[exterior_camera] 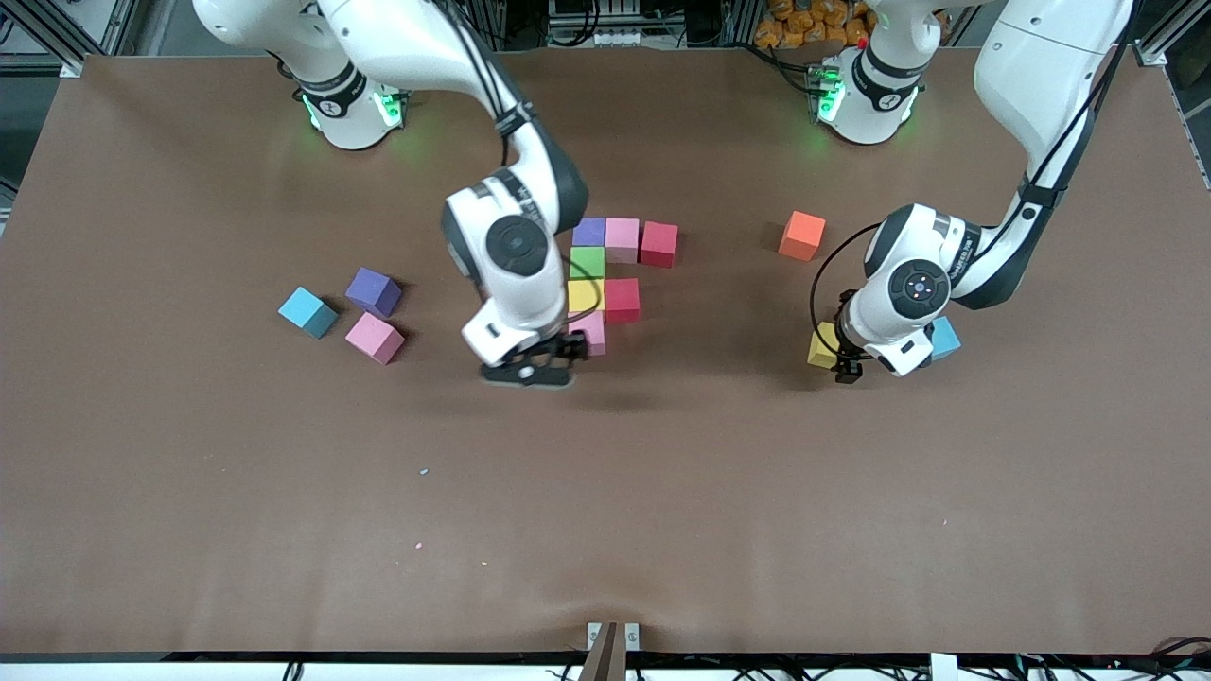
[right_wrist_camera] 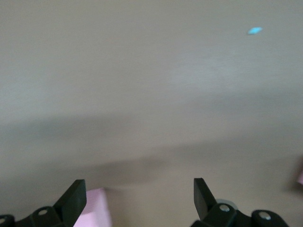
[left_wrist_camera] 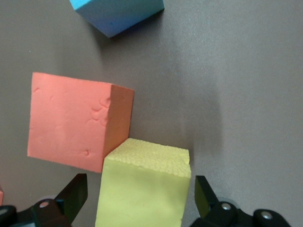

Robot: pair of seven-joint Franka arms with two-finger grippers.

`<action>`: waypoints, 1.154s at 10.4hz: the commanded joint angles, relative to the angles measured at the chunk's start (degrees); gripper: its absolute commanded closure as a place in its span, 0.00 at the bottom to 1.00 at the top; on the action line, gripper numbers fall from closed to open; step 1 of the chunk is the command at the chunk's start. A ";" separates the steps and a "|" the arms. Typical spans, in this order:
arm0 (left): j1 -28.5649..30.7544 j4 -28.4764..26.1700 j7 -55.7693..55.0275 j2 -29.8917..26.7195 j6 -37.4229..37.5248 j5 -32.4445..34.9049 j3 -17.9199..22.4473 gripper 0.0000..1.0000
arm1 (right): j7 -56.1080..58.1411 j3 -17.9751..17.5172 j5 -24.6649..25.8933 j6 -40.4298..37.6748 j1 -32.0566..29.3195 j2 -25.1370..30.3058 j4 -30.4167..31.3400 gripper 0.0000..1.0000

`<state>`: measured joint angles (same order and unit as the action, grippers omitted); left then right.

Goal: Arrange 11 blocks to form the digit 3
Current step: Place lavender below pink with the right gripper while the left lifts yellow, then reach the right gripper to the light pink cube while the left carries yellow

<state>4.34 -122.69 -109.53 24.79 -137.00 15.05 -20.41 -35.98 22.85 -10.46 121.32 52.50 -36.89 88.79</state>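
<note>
The left gripper's fingers are low on both sides of the yellow block, next to the orange block (left_wrist_camera: 71, 120), so the gripper should close on the yellow block now.
Seven blocks touch in a cluster mid-table: purple (exterior_camera: 588, 232), pink (exterior_camera: 622, 238) and red (exterior_camera: 658, 243) in a row, then green (exterior_camera: 587, 263), yellow (exterior_camera: 586, 295) with red (exterior_camera: 622, 299) beside it, and pink (exterior_camera: 593, 331) nearest the front camera. My right gripper (exterior_camera: 530, 367) (right_wrist_camera: 139, 198) is open well above the table near that last pink block (right_wrist_camera: 97, 210), holding nothing. My left gripper (exterior_camera: 842, 364) (left_wrist_camera: 139, 196) is open, its jaws on either side of a loose yellow block (exterior_camera: 821, 345) (left_wrist_camera: 144, 189) with a gap on each side. An orange block (exterior_camera: 801, 235) (left_wrist_camera: 71, 120) lies loose, farther from the front camera.
A light-blue cube (exterior_camera: 944, 338) (left_wrist_camera: 118, 14) sits partly hidden beside the left wrist. Toward the right arm's end lie a loose purple block (exterior_camera: 373, 291), a pink block (exterior_camera: 375, 338) and another light-blue cube (exterior_camera: 307, 311).
</note>
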 commanded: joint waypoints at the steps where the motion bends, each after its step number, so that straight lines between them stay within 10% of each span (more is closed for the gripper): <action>1: -0.03 0.17 0.11 0.17 -0.11 1.21 -0.24 0.04 | -1.46 0.35 0.26 0.66 -2.30 4.61 7.42 0.00; 5: -0.55 0.70 1.77 -0.01 0.15 1.48 -0.41 0.85 | -1.46 5.34 0.17 6.47 -4.42 10.96 20.89 0.00; 12: -10.91 9.38 -9.26 1.91 1.82 -1.95 -1.65 0.89 | 4.51 5.71 -1.40 20.33 -11.89 15.97 37.66 0.00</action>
<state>-3.74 -116.45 -115.03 24.97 -136.64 14.02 -22.22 -32.18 29.56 -10.72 137.21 40.69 -23.78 120.66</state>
